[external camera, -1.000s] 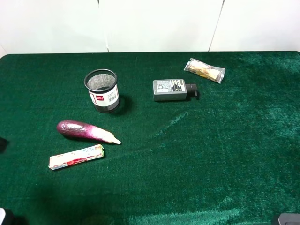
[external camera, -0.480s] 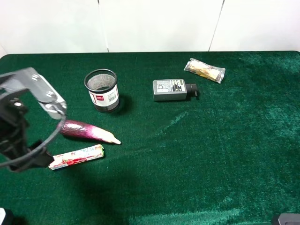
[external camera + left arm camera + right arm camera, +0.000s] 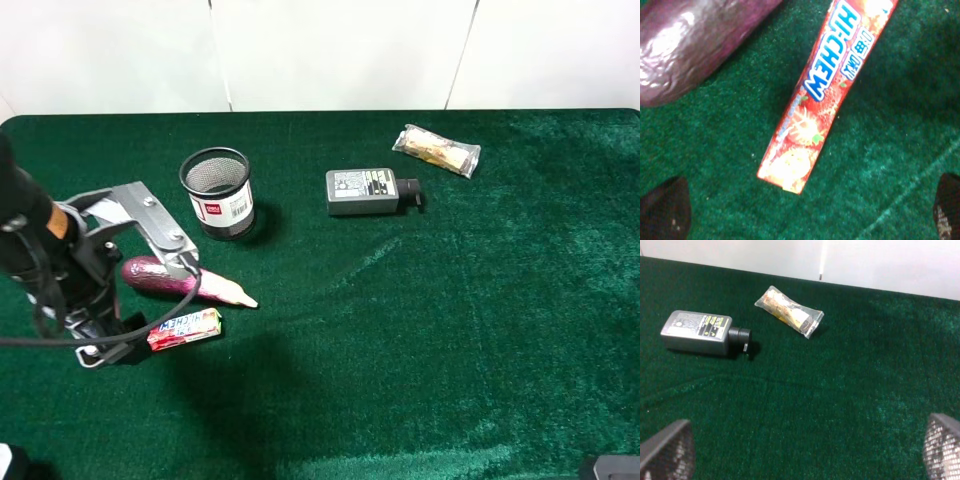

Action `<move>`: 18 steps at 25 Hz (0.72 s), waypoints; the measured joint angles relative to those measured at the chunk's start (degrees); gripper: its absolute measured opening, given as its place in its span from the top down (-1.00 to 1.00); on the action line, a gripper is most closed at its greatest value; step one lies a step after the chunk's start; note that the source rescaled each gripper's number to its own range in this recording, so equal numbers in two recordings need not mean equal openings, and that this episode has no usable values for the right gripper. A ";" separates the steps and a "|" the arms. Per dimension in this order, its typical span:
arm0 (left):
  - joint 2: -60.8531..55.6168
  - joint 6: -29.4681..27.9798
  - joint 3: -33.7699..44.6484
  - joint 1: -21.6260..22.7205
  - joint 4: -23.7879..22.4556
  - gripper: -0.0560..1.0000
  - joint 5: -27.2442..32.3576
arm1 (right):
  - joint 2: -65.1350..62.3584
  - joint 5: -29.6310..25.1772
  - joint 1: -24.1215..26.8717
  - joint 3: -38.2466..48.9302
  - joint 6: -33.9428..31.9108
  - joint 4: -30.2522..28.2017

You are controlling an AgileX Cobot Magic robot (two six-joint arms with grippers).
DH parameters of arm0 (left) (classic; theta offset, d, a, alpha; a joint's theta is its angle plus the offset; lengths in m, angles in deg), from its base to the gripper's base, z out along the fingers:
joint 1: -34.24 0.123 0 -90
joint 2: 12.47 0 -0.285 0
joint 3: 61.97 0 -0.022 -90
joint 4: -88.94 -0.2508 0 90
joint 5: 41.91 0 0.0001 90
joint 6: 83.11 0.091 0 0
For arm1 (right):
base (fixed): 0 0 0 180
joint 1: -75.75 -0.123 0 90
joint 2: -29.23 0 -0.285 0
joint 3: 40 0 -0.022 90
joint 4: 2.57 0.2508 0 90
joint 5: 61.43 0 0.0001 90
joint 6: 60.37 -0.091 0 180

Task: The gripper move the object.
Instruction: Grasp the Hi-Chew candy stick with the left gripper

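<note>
I need to move the candy roll, so my left gripper should grab it next by its strawberry-printed part (image 3: 806, 125) beside the HI-CHEW lettering (image 3: 833, 51).
The object is a slim candy roll (image 3: 186, 328) in a cream and red wrapper, lying on the green cloth at the front left, just in front of the purple eggplant (image 3: 185, 278). My left gripper (image 3: 100, 342) hangs over the roll's left end and hides it. In the left wrist view the roll (image 3: 825, 95) lies ahead of the gripper (image 3: 805, 220), whose dark fingertips (image 3: 662, 210) stand wide apart and hold nothing. The eggplant (image 3: 695, 45) lies beside the roll. My right gripper (image 3: 800, 455) is open and empty over bare cloth.
A black mesh pen cup (image 3: 216, 192) stands behind the eggplant. A grey pump bottle (image 3: 364, 191) lies at the middle back, and a clear-wrapped tan snack packet (image 3: 436, 150) at the back right. Both also show in the right wrist view (image 3: 699, 332), (image 3: 790, 312).
My left arm has come in from the left edge and moved down over the candy roll's left end. The objects have not moved.
</note>
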 joint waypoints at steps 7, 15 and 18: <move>7.27 -0.26 -0.06 0.00 0.00 -0.92 -4.74 | 0.00 0.00 0.00 0.00 0.00 0.00; 13.33 -0.43 -0.09 0.00 0.00 -0.90 -9.85 | 0.00 0.00 0.00 0.00 0.00 0.00; 14.62 -0.43 -0.09 0.00 -0.12 -0.89 -10.61 | 0.00 0.00 0.00 0.00 0.00 0.00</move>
